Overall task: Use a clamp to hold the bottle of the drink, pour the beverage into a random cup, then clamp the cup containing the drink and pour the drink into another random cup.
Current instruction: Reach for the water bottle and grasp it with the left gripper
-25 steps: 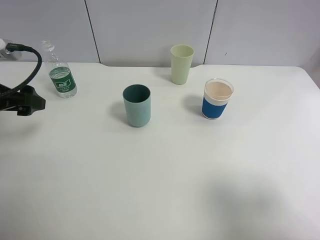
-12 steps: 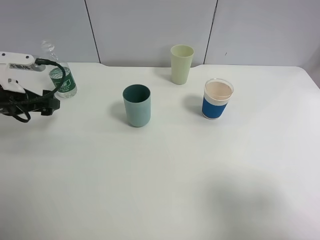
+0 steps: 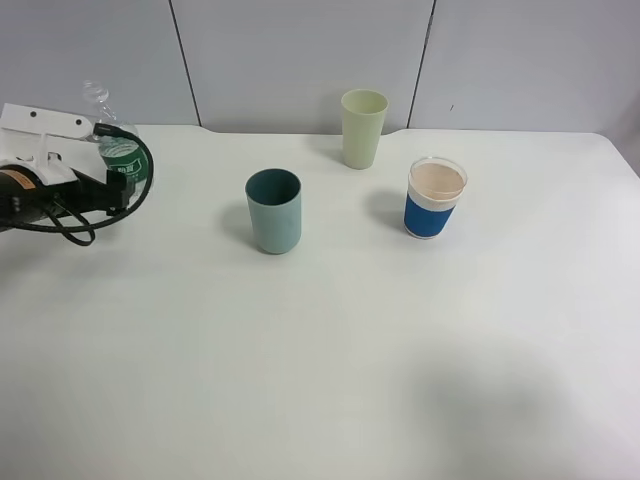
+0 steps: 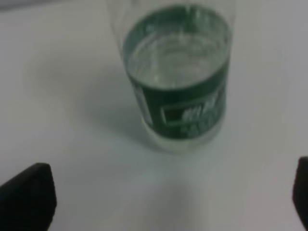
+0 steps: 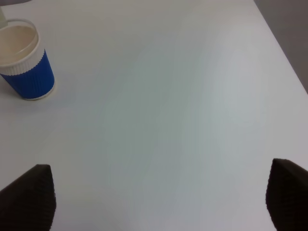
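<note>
I should grab the bottle by its dark green label (image 3: 122, 157) next with my left gripper. Then it can pour the beverage into the teal cup (image 3: 273, 210).
The bottle of the drink (image 3: 117, 148) stands at the table's far left, clear with a dark green label, the beverage (image 4: 177, 60) showing inside. My left gripper (image 4: 163, 204) is open just short of the bottle (image 4: 179, 91), one fingertip (image 4: 26, 197) on each side of the view and nothing between them. In the high view the left arm (image 3: 50, 180) covers the bottle's lower part. The teal cup (image 3: 273, 210) stands mid-table. The pale yellow-green cup (image 3: 363, 128) is farther back. My right gripper (image 5: 159, 199) is open over bare table.
A blue cup with a white rim band (image 3: 435, 197) stands right of the teal cup and shows in the right wrist view (image 5: 24, 60). The table's right edge (image 5: 284, 53) is close to the right gripper. A grey panelled wall (image 3: 300, 60) runs behind the table.
The left arm has come in from the left edge toward the bottle and now overlaps its lower part. The cups and the bottle have not moved.
</note>
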You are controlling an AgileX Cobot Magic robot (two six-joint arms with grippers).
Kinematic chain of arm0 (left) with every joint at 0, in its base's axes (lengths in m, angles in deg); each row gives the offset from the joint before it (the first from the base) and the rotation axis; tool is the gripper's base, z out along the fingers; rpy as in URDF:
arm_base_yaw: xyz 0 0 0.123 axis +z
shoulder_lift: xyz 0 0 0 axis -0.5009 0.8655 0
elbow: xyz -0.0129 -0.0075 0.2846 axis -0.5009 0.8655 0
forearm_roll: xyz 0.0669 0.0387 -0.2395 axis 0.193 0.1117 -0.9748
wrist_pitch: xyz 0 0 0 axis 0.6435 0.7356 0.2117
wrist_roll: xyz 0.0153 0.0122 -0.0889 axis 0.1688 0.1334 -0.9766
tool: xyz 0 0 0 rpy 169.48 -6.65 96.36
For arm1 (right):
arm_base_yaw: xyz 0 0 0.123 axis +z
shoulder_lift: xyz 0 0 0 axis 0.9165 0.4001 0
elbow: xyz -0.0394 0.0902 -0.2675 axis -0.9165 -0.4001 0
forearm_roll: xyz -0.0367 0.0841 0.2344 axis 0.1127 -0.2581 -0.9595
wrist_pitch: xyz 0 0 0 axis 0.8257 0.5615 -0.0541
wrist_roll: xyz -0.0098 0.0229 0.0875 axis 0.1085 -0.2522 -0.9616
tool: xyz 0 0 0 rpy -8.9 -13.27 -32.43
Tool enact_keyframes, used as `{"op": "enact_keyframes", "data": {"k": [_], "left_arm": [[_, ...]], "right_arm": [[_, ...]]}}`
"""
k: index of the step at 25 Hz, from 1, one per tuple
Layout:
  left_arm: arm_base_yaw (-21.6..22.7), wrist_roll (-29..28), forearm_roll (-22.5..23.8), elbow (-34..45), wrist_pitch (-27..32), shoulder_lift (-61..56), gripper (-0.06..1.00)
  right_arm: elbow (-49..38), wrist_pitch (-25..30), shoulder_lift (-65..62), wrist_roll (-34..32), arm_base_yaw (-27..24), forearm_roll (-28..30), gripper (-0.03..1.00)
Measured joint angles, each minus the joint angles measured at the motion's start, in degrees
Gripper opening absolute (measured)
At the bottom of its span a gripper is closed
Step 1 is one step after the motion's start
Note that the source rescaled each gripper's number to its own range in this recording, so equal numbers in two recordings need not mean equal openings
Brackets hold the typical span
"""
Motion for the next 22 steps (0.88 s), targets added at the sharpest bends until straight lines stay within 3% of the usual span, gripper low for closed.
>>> {"op": "enact_keyframes", "data": {"k": [11,22], "left_arm": [[0.0,-4.8,2.2,-0.4,-18.9,9.2,1.0],[0.0,-5.0,4.7,-9.1,-20.4,16.9,1.0]], "right_arm": [[0.0,0.0,0.0,0.0,0.0,0.0,0.71],[0.0,0.0,0.0,0.0,0.0,0.0,0.71]]}}
